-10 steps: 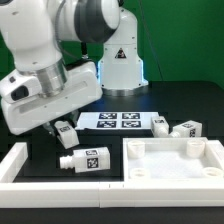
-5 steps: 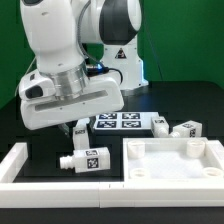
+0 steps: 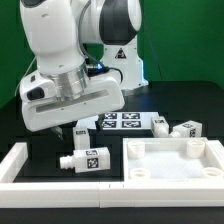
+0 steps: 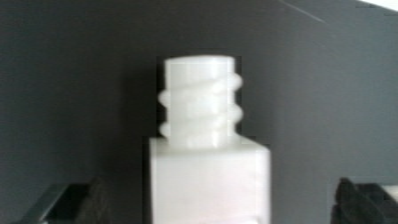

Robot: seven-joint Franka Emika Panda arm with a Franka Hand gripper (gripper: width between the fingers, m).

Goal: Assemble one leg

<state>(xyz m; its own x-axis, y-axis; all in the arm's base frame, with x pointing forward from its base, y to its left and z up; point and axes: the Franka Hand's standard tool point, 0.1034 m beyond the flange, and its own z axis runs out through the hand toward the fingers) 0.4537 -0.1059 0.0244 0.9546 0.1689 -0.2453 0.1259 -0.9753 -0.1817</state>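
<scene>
The threaded end of the leg should stay free to screw into the tabletop. My gripper should next grab the white leg by its blocky body.
A white leg fills the wrist view, its threaded round end pointing away from the camera. My gripper is open, one dark fingertip on each side of the leg's blocky body with a gap on both sides. In the exterior view my gripper hangs low over this leg, next to the marker board. A second leg lies on the black table in front of it, tag up. The white tabletop lies at the exterior view's front right.
Two more legs lie behind the tabletop at the exterior view's right. A white rail borders the table at the front and left. The robot's base stands at the back.
The arm has swung toward the exterior view's right and turned its wrist over the leg by the marker board. Over the last half second it has barely moved. The leg under my gripper has shifted right and straightened; the other legs have not moved.
</scene>
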